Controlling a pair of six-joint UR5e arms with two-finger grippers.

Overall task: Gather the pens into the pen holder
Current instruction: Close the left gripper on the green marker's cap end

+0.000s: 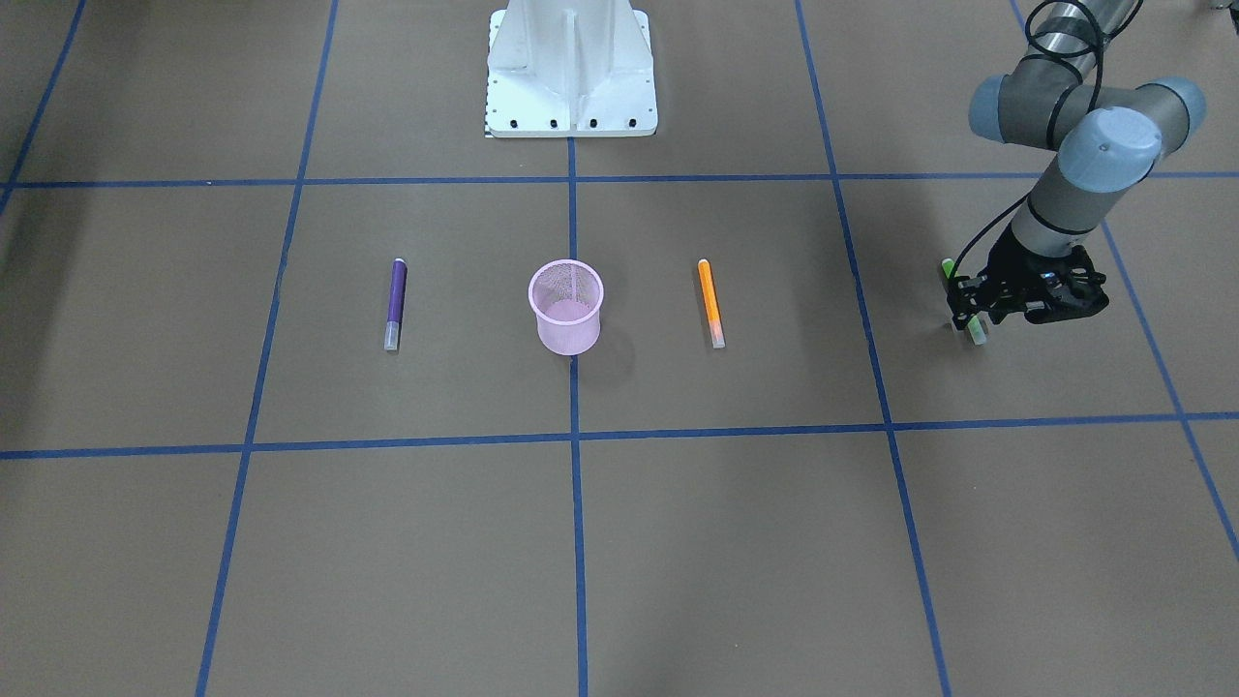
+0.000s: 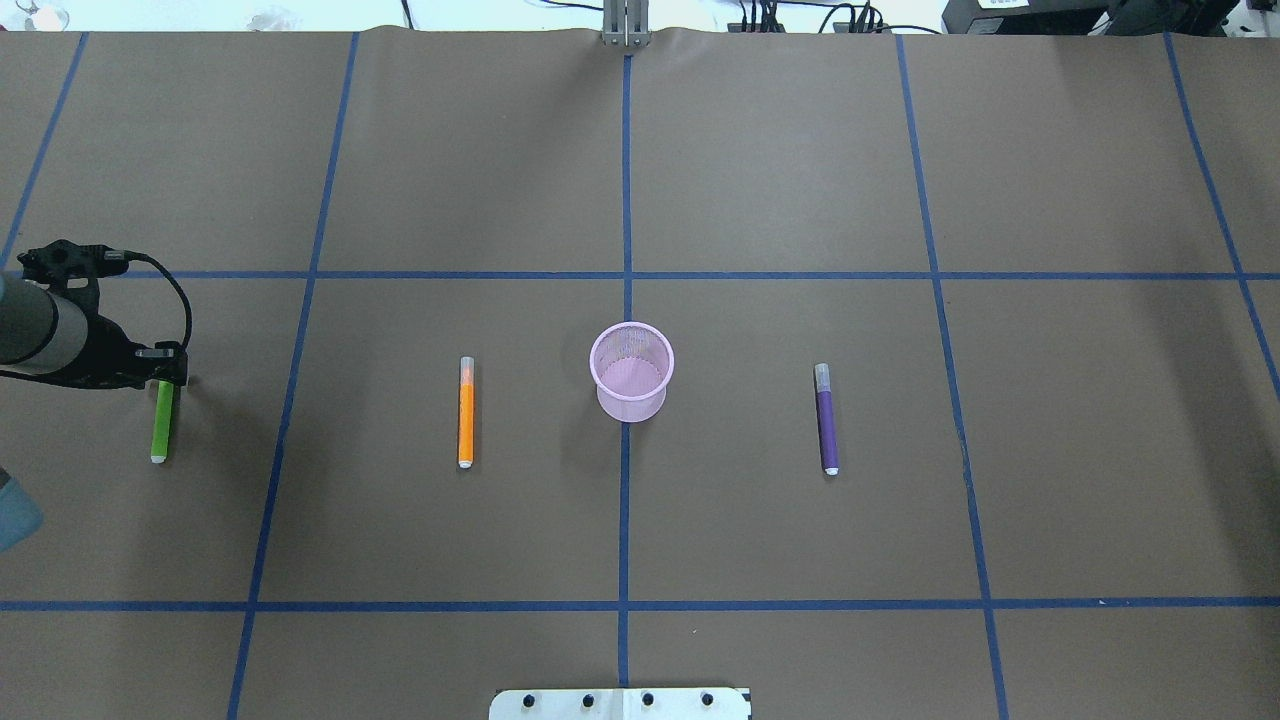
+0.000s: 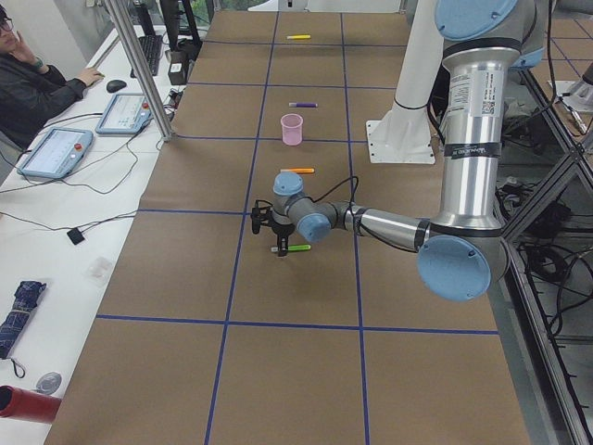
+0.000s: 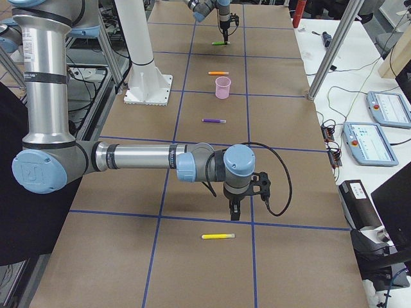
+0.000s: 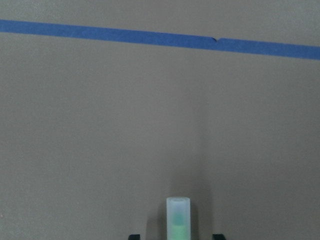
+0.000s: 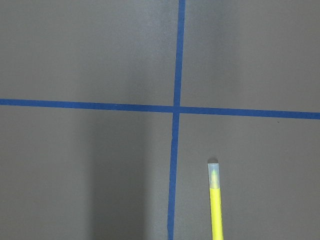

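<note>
I should grab the green pen around its body (image 1: 964, 304) with my left gripper next. Then the green pen can go into the pen holder (image 1: 565, 308).
The pink mesh pen holder (image 2: 631, 372) stands upright at the table's middle and looks empty. The orange pen (image 2: 466, 412) lies to its left and the purple pen (image 2: 826, 418) to its right. The green pen (image 2: 161, 420) lies at the far left. My left gripper (image 2: 168, 383) is low over the green pen's cap end. In the left wrist view its fingers (image 5: 134, 236) stand apart on either side of the green pen (image 5: 178, 217), open. My right gripper (image 4: 234, 215) shows only in the exterior right view, pointing down, and I cannot tell its state.
A yellow pen (image 4: 218, 236) lies on the table just in front of my right gripper; it also shows in the right wrist view (image 6: 215, 205). The white robot base (image 1: 571, 68) stands at the table's near edge. Blue tape lines (image 2: 626, 500) grid the brown table cover.
</note>
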